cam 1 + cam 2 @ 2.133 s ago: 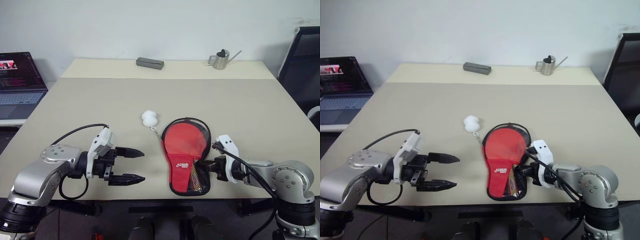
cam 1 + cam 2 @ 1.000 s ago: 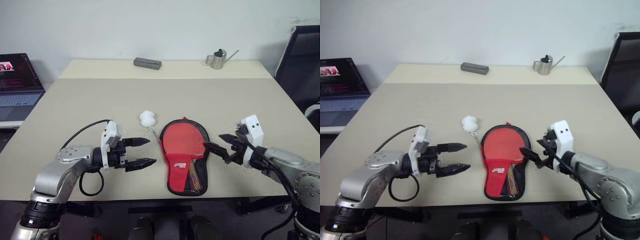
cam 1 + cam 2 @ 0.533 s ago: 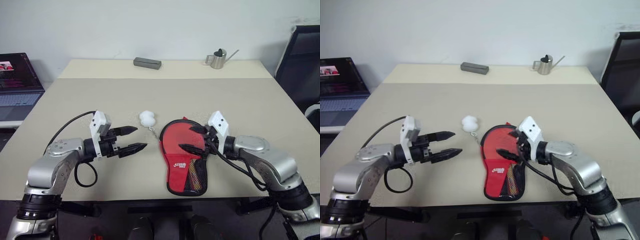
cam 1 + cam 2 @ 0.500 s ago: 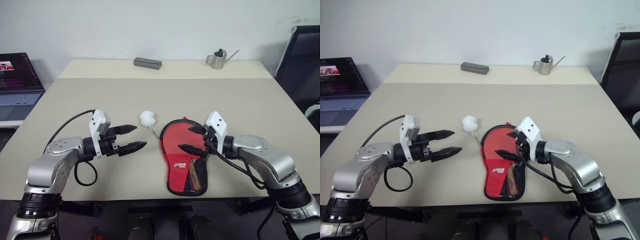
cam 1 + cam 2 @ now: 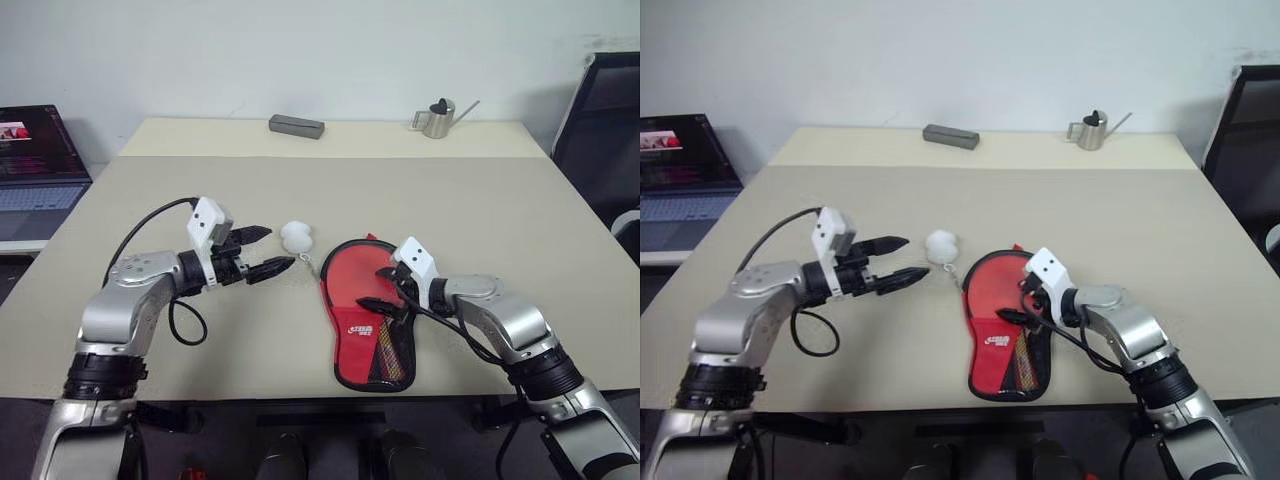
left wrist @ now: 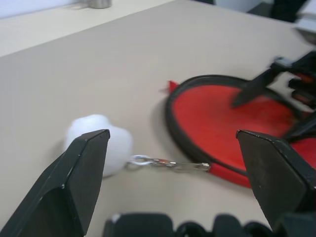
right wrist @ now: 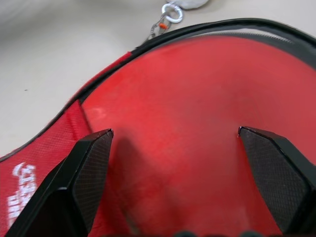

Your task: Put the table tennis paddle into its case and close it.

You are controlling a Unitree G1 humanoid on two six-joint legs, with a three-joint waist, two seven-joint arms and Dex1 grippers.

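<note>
I need to pinch the zipper pull by its raised white pom-pom (image 5: 296, 236) with my left gripper next, because the short chain (image 5: 309, 264) is lying slack and flat on the tabletop.
The case (image 5: 352, 330) lies near the table's front edge, black zipper rim open around its round end, red panel with a white logo toward me. The table tennis paddle (image 5: 357, 281) lies inside it: red blade within the rim, striped handle (image 5: 386, 352) showing through the mesh. A white pom-pom (image 5: 296, 236) on a short chain (image 6: 168, 164) lies just left of the case. My left gripper (image 5: 277, 248) is open, its tips beside the pom-pom. My right gripper (image 5: 371, 288) is open just over the blade (image 7: 182, 118), nothing between its fingers.
A grey box (image 5: 297, 126) and a small metal watering can (image 5: 437, 117) stand at the table's far edge. A laptop (image 5: 35, 160) sits on a lower surface to the left. A black chair (image 5: 600, 120) stands at the right.
My left gripper has reached forward to the pom-pom. My right gripper has swung left and down from beside the case to over the blade. Both stay open; the case has not moved.
</note>
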